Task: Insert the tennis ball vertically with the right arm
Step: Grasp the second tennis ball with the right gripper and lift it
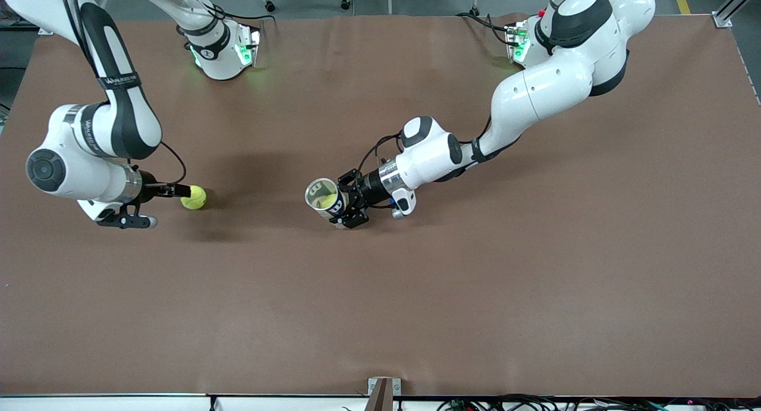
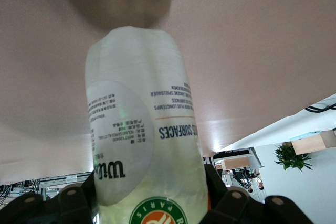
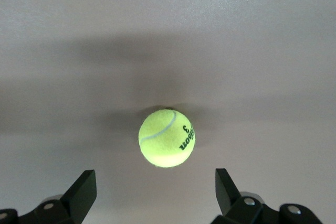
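I will next grab the tennis ball by its printed side [image 3: 187, 137] and the opposite side with my right gripper, to insert it into the clear can.
A yellow-green tennis ball [image 1: 194, 197] lies on the brown table toward the right arm's end. My right gripper [image 1: 167, 206] is open, low over the table, its fingertips just short of the ball. In the right wrist view the ball [image 3: 167, 138] sits ahead of the gripper [image 3: 155, 188], apart from both fingers [image 3: 84, 190]. My left gripper [image 1: 348, 209] is shut on a clear tennis ball can [image 1: 324, 198], held tilted above the table's middle with its open mouth toward the right arm. A yellow ball shows inside it. In the left wrist view the can [image 2: 144, 129] fills the gripper [image 2: 152, 205].
The brown table [image 1: 475, 292] has no other loose objects on it. The two arm bases stand along its edge farthest from the front camera. A small bracket [image 1: 383, 387] sits at the edge nearest that camera.
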